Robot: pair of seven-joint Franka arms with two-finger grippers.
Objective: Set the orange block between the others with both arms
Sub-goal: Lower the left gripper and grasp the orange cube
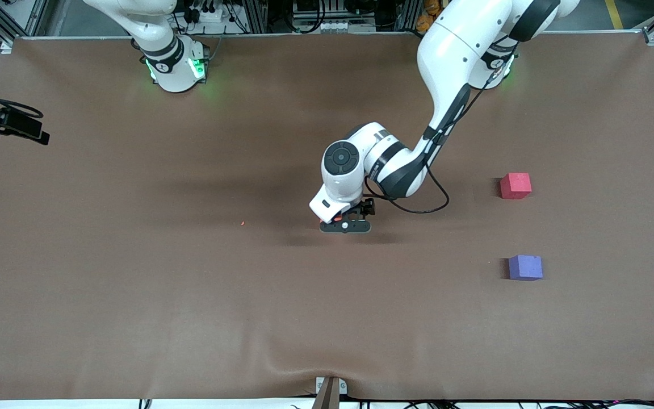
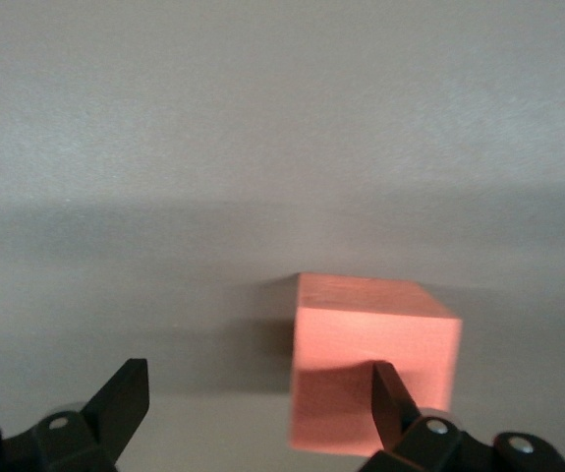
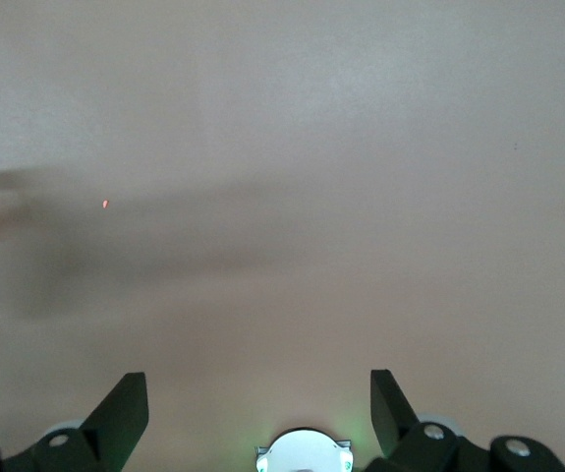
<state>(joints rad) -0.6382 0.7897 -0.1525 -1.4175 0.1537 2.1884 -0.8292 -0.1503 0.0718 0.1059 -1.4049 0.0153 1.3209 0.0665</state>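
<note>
The orange block (image 1: pixel 336 216) has to go between the pinkish-red cube (image 1: pixel 515 186) and the purple-blue cube, so my left gripper will grab it by its opposite sides next.
The orange block (image 2: pixel 361 344) rests on the brown table mid-way along it; in the front view only a sliver of the orange block (image 1: pixel 336 216) shows under the left hand. My left gripper (image 2: pixel 259 366) is open just over it, the block off-centre under one finger (image 2: pixel 388 398) and not gripped. From the front the left gripper (image 1: pixel 345 225) points down at the table. The others, a pinkish-red cube (image 1: pixel 515 186) and a purple-blue cube (image 1: pixel 525 267), stand apart toward the left arm's end. My right gripper (image 3: pixel 257 376) is open and empty above bare table near its base (image 3: pixel 305 454).
A tiny orange crumb (image 1: pixel 242 223) lies on the table toward the right arm's end from the block. A black device (image 1: pixel 9 125) juts in at the right arm's end. A bracket (image 1: pixel 330 392) sits at the table edge nearest the front camera.
</note>
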